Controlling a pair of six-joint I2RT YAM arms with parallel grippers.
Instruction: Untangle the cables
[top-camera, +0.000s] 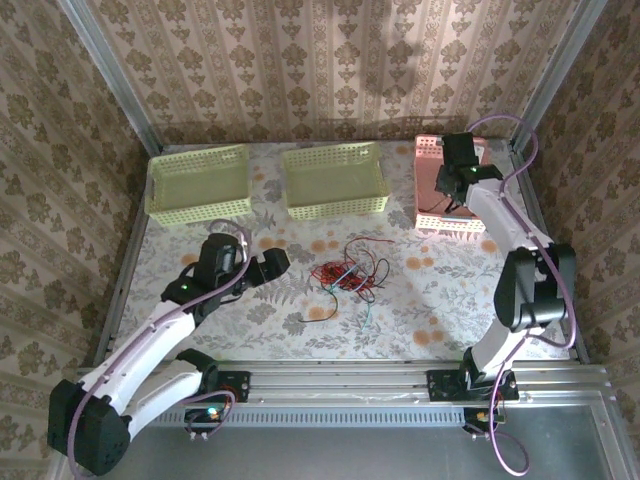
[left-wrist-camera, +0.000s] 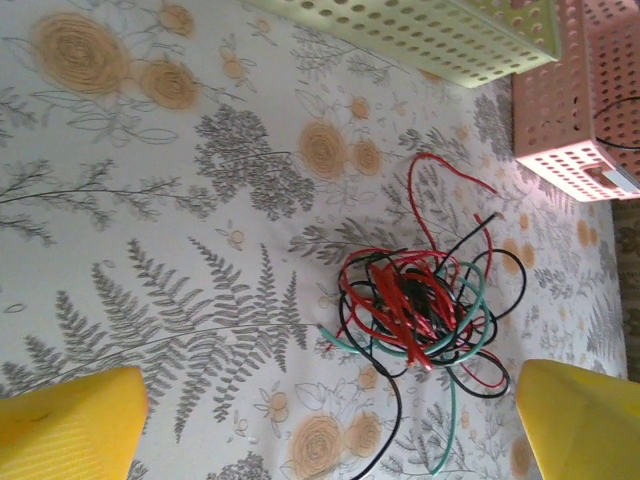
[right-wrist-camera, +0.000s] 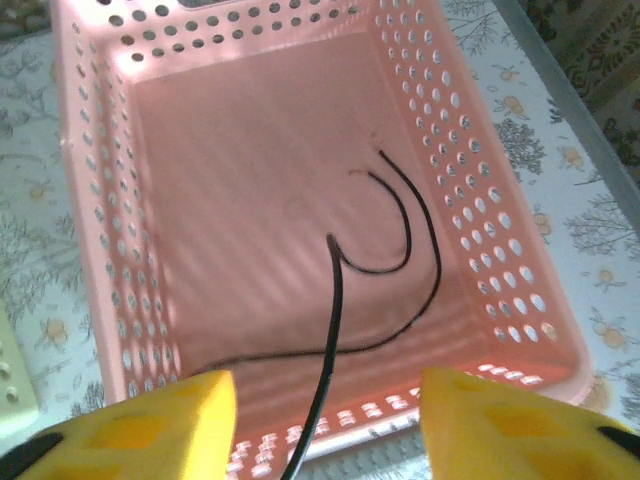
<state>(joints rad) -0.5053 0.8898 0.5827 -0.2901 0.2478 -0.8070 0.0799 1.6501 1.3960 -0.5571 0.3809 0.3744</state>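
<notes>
My left gripper will next grab the tangle (left-wrist-camera: 425, 305) by red and black cable parts on its side, leaving loose cable ends for my right gripper to untangle.
A tangle of red, black and teal cables (top-camera: 345, 275) lies on the floral tablecloth at mid-table. In the left wrist view the tangle (left-wrist-camera: 425, 305) sits ahead and to the right, with loose black and teal ends trailing toward me. My left gripper (top-camera: 275, 265) is just left of it, open wide (left-wrist-camera: 325, 430), nothing between its yellow fingers (left-wrist-camera: 70, 420). My right gripper (top-camera: 453, 192) hangs over the pink basket (top-camera: 432, 222), open (right-wrist-camera: 325, 425). One black cable (right-wrist-camera: 338, 300) runs up between its spread fingers untouched and curls on the pink basket's floor (right-wrist-camera: 250, 160).
Two yellow-green baskets (top-camera: 200, 180) (top-camera: 335, 178) stand along the back of the table, left of the pink one. Patterned walls close in the back and sides. A metal rail (top-camera: 400, 375) runs along the near edge by the arm bases.
</notes>
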